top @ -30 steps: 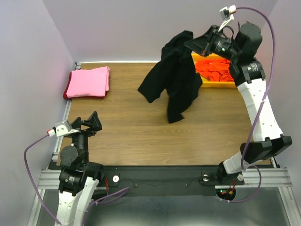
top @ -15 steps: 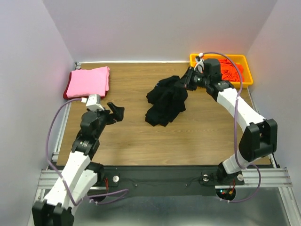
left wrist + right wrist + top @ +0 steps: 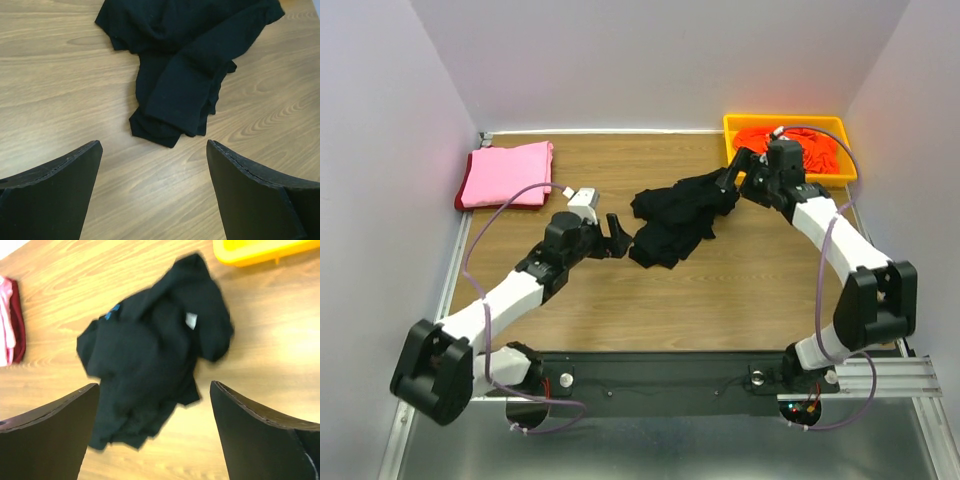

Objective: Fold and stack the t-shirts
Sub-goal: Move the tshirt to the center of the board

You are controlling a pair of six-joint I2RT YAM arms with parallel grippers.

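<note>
The left gripper grabs the black t-shirt's edge facing the pink t-shirt (image 3: 507, 172) next, which leaves the tray-side end free to spread and fold.
A black t-shirt (image 3: 678, 218) lies crumpled in a heap on the wooden table, nothing holding it. It fills the top of the left wrist view (image 3: 185, 75) and the middle of the right wrist view (image 3: 150, 360). My left gripper (image 3: 620, 235) (image 3: 154, 150) is open just left of the heap's near end, bare wood between its fingers. The right gripper (image 3: 733, 178) (image 3: 154, 390) hovers open at the heap's far right end. A folded pink t-shirt (image 3: 507, 172) rests on a dark red one (image 3: 500, 205) at the back left. Orange t-shirts (image 3: 815, 150) fill the yellow tray.
The yellow tray (image 3: 740, 125) stands in the back right corner, right behind my right gripper; its edge shows in the right wrist view (image 3: 260, 250). White walls close in the table on three sides. Bare wood lies in front of the heap.
The right arm brought the hanging black t-shirt down onto the table and opened, letting it go. The left arm reached from the near left to the heap.
</note>
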